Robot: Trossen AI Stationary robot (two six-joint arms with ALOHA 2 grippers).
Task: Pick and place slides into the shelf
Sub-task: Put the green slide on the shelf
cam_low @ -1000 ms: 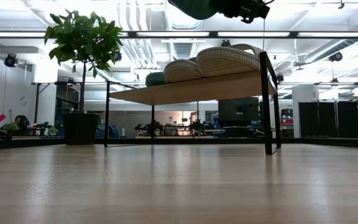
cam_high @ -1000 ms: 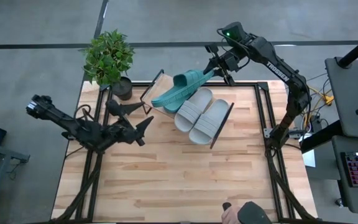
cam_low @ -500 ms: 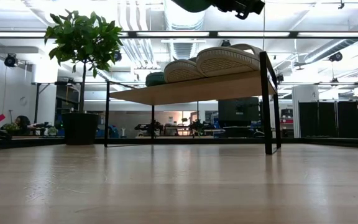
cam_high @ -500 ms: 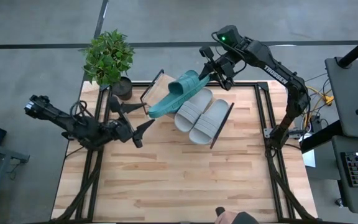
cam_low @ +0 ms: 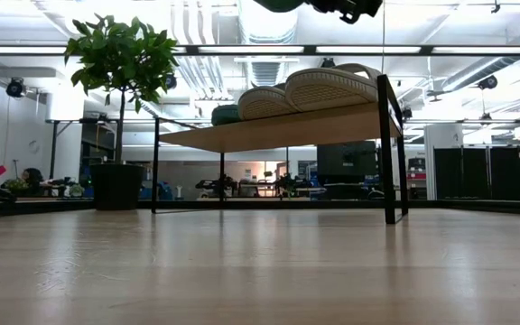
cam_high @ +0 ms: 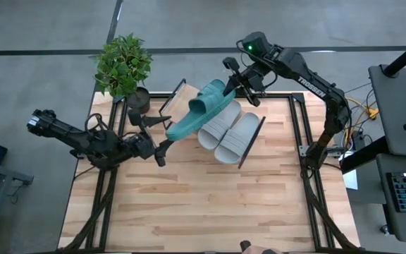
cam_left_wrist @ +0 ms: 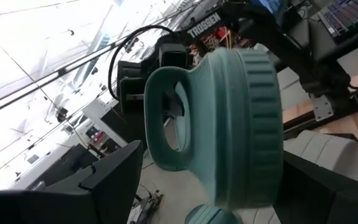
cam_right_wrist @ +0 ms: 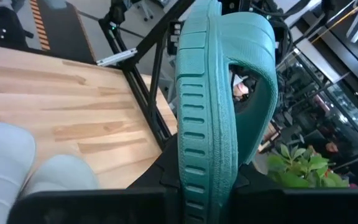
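My left gripper grabs the teal slide in my right gripper by its loose end [cam_high: 174, 132] next, to set it beside the other slides.
A teal-green slide [cam_high: 196, 113] hangs in the air above the shelf [cam_high: 182, 95], slanting from the far right down toward the near left. My right gripper [cam_high: 232, 81] is shut on its far-right end. My left gripper [cam_high: 162, 137] is open at the slide's free end [cam_high: 171, 132], one finger on either side; whether they touch it does not show. The left wrist view looks along the slide [cam_left_wrist: 229, 124] and through its ribbed strap. Two light grey slides [cam_high: 220, 123] [cam_high: 238, 137] lie side by side on the slanted board [cam_low: 278, 131]. A second teal slide [cam_low: 227, 115] rests behind them. My right gripper pinches the teal slide's sole [cam_right_wrist: 205, 168] between its two fingers at the end nearest the table's far right. The slide stands on edge, strap [cam_right_wrist: 253, 56] to one side. It is lifted clear and slants down away from the fingers over the shelf.
A potted plant [cam_high: 123, 63] stands at the table's far left corner, close to the shelf's left end. The shelf's black wire frame [cam_high: 251, 141] rises above the tabletop. Bare wooden tabletop [cam_high: 203, 204] spreads across the near half.
My right gripper has moved toward the table's left, carrying the teal slide with it. The slide's free end has swung down and toward the near left, coming between my left gripper's open fingers. The grey slides have stayed where they were.
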